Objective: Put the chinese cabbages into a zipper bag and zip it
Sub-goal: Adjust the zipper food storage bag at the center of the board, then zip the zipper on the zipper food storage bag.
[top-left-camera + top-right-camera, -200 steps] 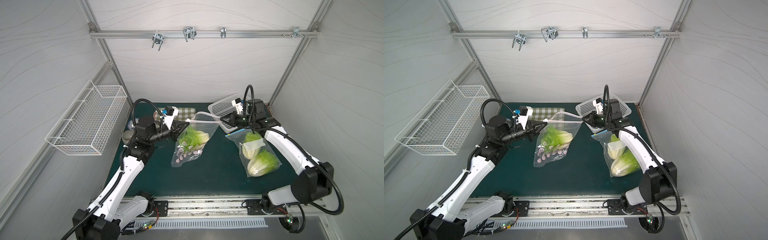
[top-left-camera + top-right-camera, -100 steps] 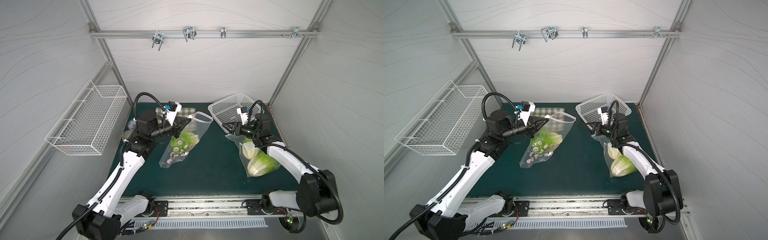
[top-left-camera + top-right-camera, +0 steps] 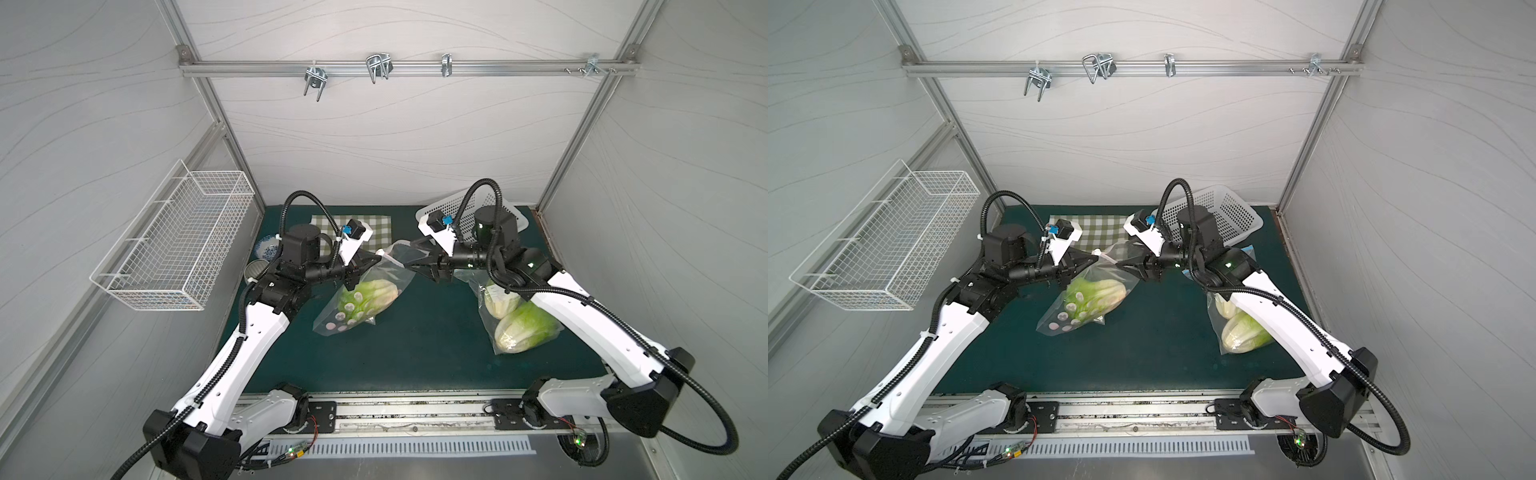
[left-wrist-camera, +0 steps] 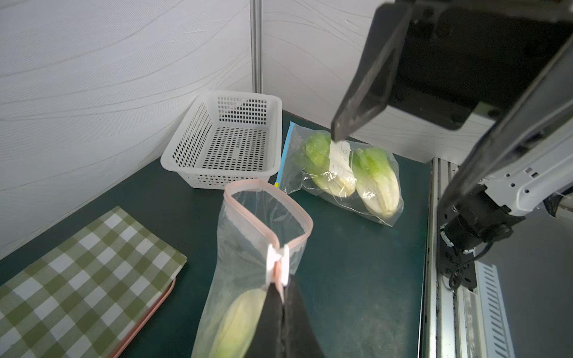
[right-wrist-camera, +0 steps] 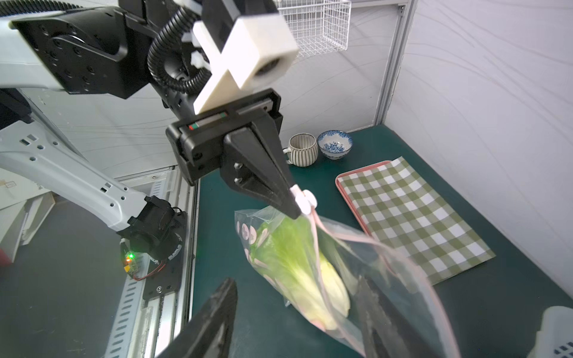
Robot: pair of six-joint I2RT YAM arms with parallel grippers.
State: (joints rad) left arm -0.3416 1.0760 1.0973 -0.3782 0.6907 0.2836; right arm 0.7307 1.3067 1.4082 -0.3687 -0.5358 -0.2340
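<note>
I next need to grab the white slider with my right gripper, pinching it across the pink rim beside my left gripper. Then it can zip the bag.
A clear zipper bag with a pink rim hangs tilted over the green mat, one chinese cabbage inside it. My left gripper is shut on the rim just behind the white slider. My right gripper is open, with the bag's open end between its spread fingers. One finger shows through the film. A second bag with a blue zip lies at the right, partly under my right arm. It holds two more cabbages.
A white plastic basket stands at the back right. A green checked cloth on a pink tray lies at the back middle. A striped mug and a blue bowl sit in the back left corner. A wire basket hangs on the left wall.
My right gripper has opened and swung left from beside the second bag to the pink-rimmed bag's mouth. My left gripper has stayed shut on that bag while lowering it a little.
</note>
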